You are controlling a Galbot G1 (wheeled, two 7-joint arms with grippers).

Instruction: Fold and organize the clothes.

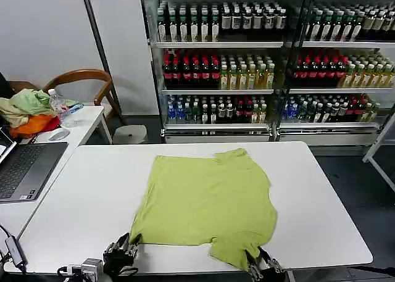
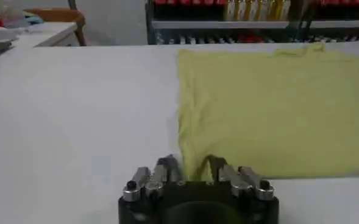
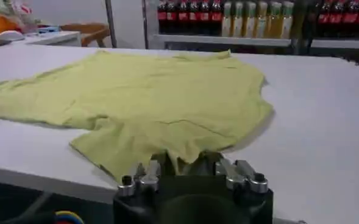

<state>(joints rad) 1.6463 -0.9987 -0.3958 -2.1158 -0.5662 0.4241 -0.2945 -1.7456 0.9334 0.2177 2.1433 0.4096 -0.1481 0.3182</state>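
The shirt lies flat, but its near corner stands up in a fold. The left gripper next needs to pinch the shirt's near corner (image 2: 195, 165) to fold the shirt (image 2: 277, 103).
The clothes, one lime yellow-green T-shirt (image 1: 207, 202), lie spread flat on the white table (image 1: 86, 189) with a plain face up and the collar toward the right. My left gripper (image 1: 128, 244) is at the shirt's near left corner. In the left wrist view the left gripper (image 2: 192, 165) is open, its fingers standing either side of that corner of the shirt (image 2: 277, 103). My right gripper (image 1: 260, 261) is at the table's front edge, by the near sleeve. There the right gripper (image 3: 179, 162) is open too, straddling the near sleeve of the shirt (image 3: 149, 91).
A laptop (image 1: 24, 168) and mouse (image 1: 60, 134) sit on the side desk at left, with a heap of garments (image 1: 28, 112) and a water bottle (image 1: 57, 103). A wooden chair (image 1: 80, 78) and drink coolers (image 1: 216, 72) stand behind.
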